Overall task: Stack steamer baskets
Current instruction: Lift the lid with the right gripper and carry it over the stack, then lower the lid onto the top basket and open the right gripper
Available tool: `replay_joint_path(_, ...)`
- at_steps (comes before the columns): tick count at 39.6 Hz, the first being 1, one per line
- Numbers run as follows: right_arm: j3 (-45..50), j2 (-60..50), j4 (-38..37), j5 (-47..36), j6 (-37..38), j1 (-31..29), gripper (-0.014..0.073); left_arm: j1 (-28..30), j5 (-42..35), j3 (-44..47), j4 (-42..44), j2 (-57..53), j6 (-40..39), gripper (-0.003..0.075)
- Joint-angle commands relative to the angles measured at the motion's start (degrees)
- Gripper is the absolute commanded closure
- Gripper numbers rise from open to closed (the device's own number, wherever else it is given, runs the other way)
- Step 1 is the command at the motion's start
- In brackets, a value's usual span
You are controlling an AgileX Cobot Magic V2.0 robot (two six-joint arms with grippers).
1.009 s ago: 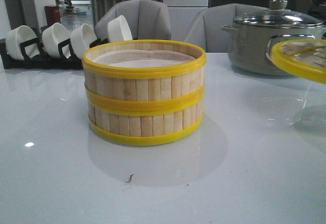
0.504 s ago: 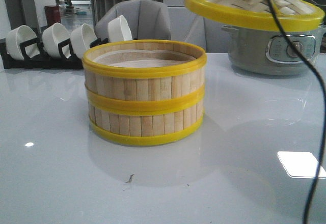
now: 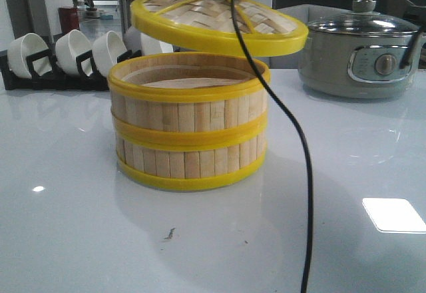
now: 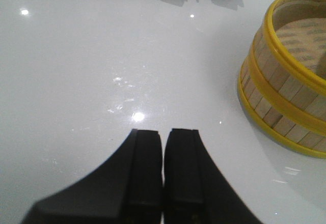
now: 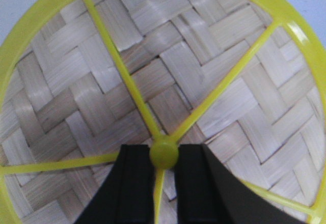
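My right gripper should keep hold of the woven lid (image 3: 216,20) until I lower it. The lid is hanging tilted, and its lower edge is still above the top basket's rim (image 3: 190,95).
Two steamer baskets (image 3: 188,123) stand stacked one on the other in the middle of the white table, with slat walls, yellow rims and a pale liner inside; they also show in the left wrist view (image 4: 288,81). A woven bamboo lid (image 3: 216,20) hangs tilted just above the top basket, held by its yellow knob (image 5: 163,154). My right gripper (image 5: 163,155) is shut on that knob; its body shows dark at the top of the front view. My left gripper (image 4: 164,137) is shut and empty over bare table, left of the baskets.
A grey-green electric pot (image 3: 359,50) with a glass lid stands at the back right. A black rack of white bowls (image 3: 66,56) stands at the back left. A black cable (image 3: 293,146) hangs down in front of the camera. Grey chairs stand behind the table.
The lid has moved left from beside the pot, rising on the way, and now hangs over the stacked baskets. The baskets and my left gripper have not moved.
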Motion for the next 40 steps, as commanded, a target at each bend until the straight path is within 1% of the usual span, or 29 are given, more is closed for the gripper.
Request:
replay_joint_path(1,-3.8,-1.5,0.0,-2.3,-0.8,1.2,0.0545,0.0,-4.5,-1.5,0.1,-0.5,-0.4,0.0612)
replay_joint_path(6,-5.2,0.8,0.0,-2.4,-0.8,2.2,0.0545,0.0,-4.5,-1.5,0.1,-0.5,-0.4,0.0612)
replay_joint_path(16,-5.7,3.4,-0.5,-3.4,-0.8,2.2,0.0545,0.0,-4.5,-1.5,0.1,-0.5,-0.4,0.0612)
replay_joint_path(40,-5.7,4.2,-0.5,-6.5,-0.8,2.2,0.0545,0.0,-4.5,-1.5,0.1,-0.5,-0.4,0.0612)
